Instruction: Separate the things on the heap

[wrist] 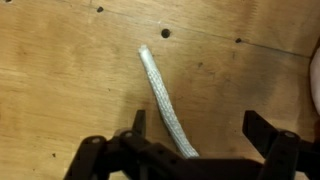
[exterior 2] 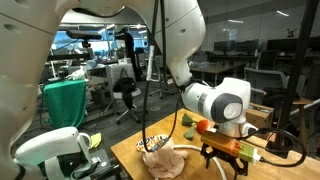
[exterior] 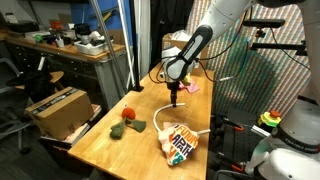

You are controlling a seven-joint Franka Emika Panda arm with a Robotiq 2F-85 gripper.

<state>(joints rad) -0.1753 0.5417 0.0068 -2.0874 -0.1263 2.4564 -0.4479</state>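
Observation:
The fingers are above the rope on either side in the wrist view, so my gripper needs to go lower before it closes on the white rope.
A white braided rope (wrist: 160, 95) lies on the wooden table (exterior: 130, 150). In an exterior view the rope (exterior: 164, 112) curves toward a crumpled white cloth bag (exterior: 180, 145), which also shows in an exterior view (exterior 2: 163, 157). My gripper (wrist: 200, 128) is open and hovers just above the table, with the rope's free end between the fingers, close to one finger. In both exterior views the gripper (exterior: 175, 100) (exterior 2: 228, 150) points down over the table. A red ball (exterior: 128, 115) and a green toy (exterior: 118, 129) lie apart from the bag.
A pink item (exterior: 190, 88) lies at the far side of the table. A cardboard box (exterior: 60, 108) stands beside the table. Screw holes (wrist: 165, 33) dot the wood. A green-draped object (exterior 2: 68, 100) stands behind.

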